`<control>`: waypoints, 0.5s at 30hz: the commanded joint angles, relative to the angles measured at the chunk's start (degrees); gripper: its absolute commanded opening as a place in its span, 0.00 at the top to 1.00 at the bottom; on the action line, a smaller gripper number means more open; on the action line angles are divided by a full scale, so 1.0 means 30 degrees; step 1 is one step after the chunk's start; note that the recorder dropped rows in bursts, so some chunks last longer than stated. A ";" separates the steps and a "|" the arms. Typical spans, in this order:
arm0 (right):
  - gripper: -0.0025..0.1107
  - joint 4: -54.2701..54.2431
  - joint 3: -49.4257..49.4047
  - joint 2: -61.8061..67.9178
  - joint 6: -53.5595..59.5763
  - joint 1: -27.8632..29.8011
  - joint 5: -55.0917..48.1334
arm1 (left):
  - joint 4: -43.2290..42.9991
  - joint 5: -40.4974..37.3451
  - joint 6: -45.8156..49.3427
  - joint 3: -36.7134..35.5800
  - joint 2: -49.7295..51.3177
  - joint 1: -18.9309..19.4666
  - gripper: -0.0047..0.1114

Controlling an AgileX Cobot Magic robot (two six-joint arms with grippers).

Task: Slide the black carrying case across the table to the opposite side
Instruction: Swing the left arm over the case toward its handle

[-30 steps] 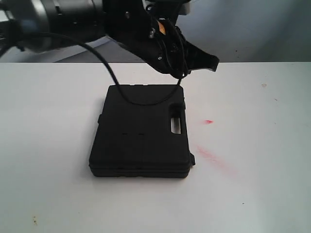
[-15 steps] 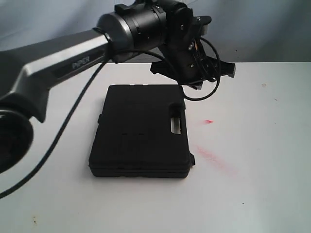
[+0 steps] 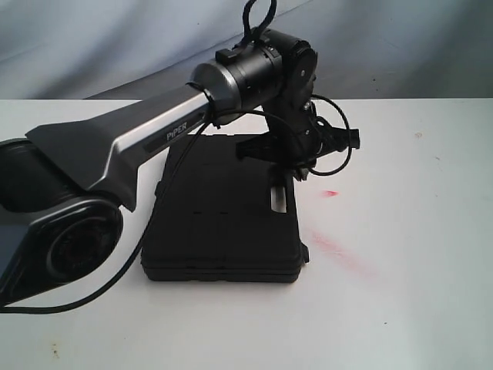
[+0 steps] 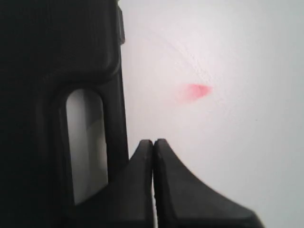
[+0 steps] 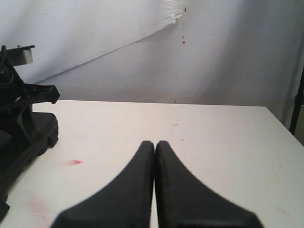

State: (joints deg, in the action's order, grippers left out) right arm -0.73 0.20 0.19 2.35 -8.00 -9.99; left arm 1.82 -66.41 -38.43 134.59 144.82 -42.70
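The left gripper next needs to slide the black case across, so it should grab the case by its handle bar beside the open slot.
The black case [image 3: 219,223] lies flat on the white table [image 3: 408,254], its slot handle [image 3: 278,199] on the right edge. My left gripper [image 3: 300,173] reaches in from the left and points down at the far right corner of the case, by the handle edge. In the left wrist view its fingers are shut and empty [image 4: 153,141], their tips just beside the case's rim [image 4: 116,118] and handle slot [image 4: 85,142]. My right gripper [image 5: 155,142] is shut and empty, high over the table well to the right of the case [image 5: 26,140].
Red smears mark the table right of the case [image 3: 331,193] [image 3: 339,250]. The left arm's cable [image 3: 339,146] loops over the case's far right corner. A grey-white cloth backdrop [image 5: 142,52] stands behind the table. The table's edge [image 5: 285,130] shows in the right wrist view.
The left arm has swung in and come down from above the case's far edge to its handle side. The case has not moved. Both grippers stay shut.
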 commanded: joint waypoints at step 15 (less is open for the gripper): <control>0.98 0.0081 -0.0067 -0.0064 0.0000 -0.0022 0.0229 | -0.1604 0.0409 0.0845 0.0114 -0.0492 0.0043 0.78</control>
State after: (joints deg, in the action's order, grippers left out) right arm -0.73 0.20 0.19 2.35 -8.00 -9.99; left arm -2.50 -66.41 -37.04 134.72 144.44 -42.70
